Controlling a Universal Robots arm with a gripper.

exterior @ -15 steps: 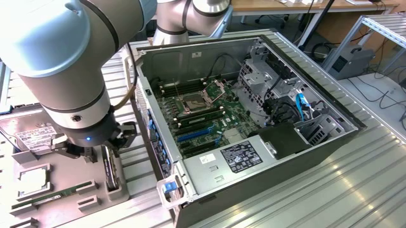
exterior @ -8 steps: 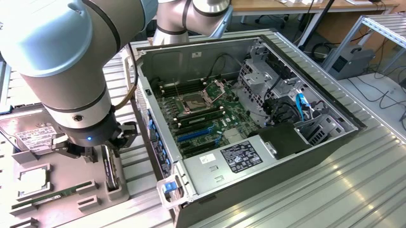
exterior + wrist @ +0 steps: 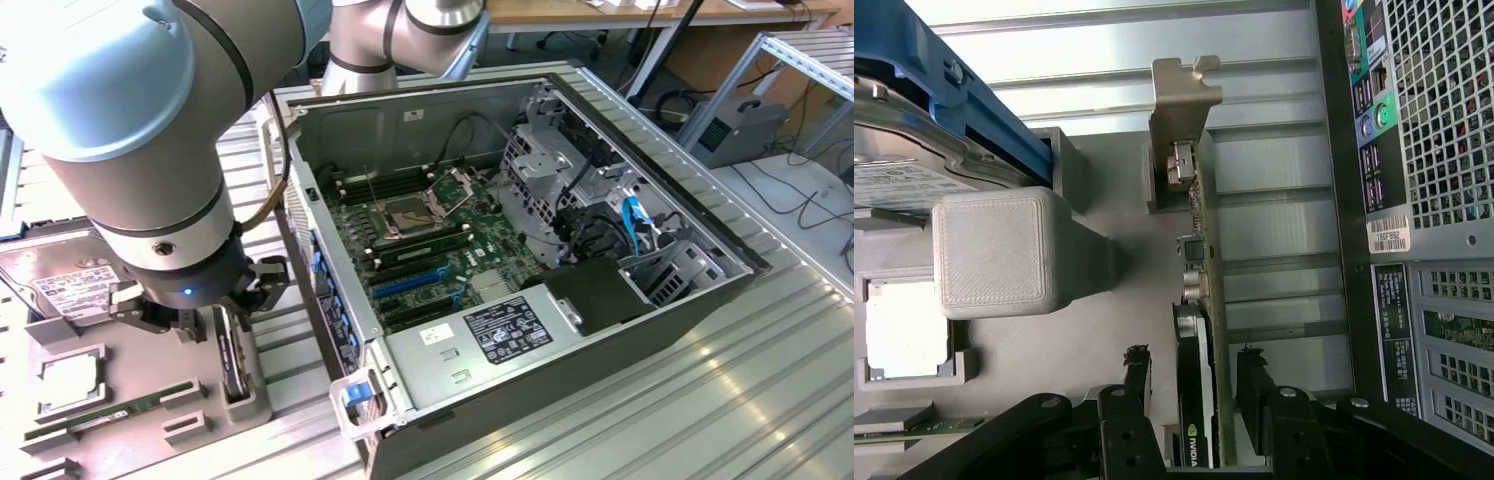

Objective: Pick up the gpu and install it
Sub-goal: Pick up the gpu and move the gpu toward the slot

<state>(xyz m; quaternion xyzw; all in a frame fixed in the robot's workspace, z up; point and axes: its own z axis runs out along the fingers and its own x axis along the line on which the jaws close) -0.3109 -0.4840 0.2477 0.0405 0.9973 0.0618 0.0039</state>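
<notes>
My gripper's fingers reach down beside the black cooler (image 3: 1190, 385) and the green board's edge (image 3: 1221, 390) in the wrist view, so it is time to close on the GPU now.
The gpu (image 3: 1199, 300) stands on edge in a slot of the grey holder tray (image 3: 1104, 330), its silver bracket (image 3: 1182, 110) at one end and its black cooler on one face. In the exterior view the gpu (image 3: 235, 368) is a thin dark card just left of the computer case. My gripper (image 3: 1194, 375) hangs right over it, open. One black finger (image 3: 1137, 385) is on the cooler side and the other finger (image 3: 1252, 385) on the board side, each with a small gap to the card. The gripper (image 3: 214, 325) sits low above the tray.
The open computer case (image 3: 534, 250) lies close on the exterior view's right, its back panel (image 3: 1414, 200) near the card. The tray (image 3: 147, 440) also holds a hard drive (image 3: 67, 290) in a blue bracket, a processor (image 3: 67, 378) and a memory stick (image 3: 114, 410). A grey block (image 3: 994, 255) stands beside the gpu.
</notes>
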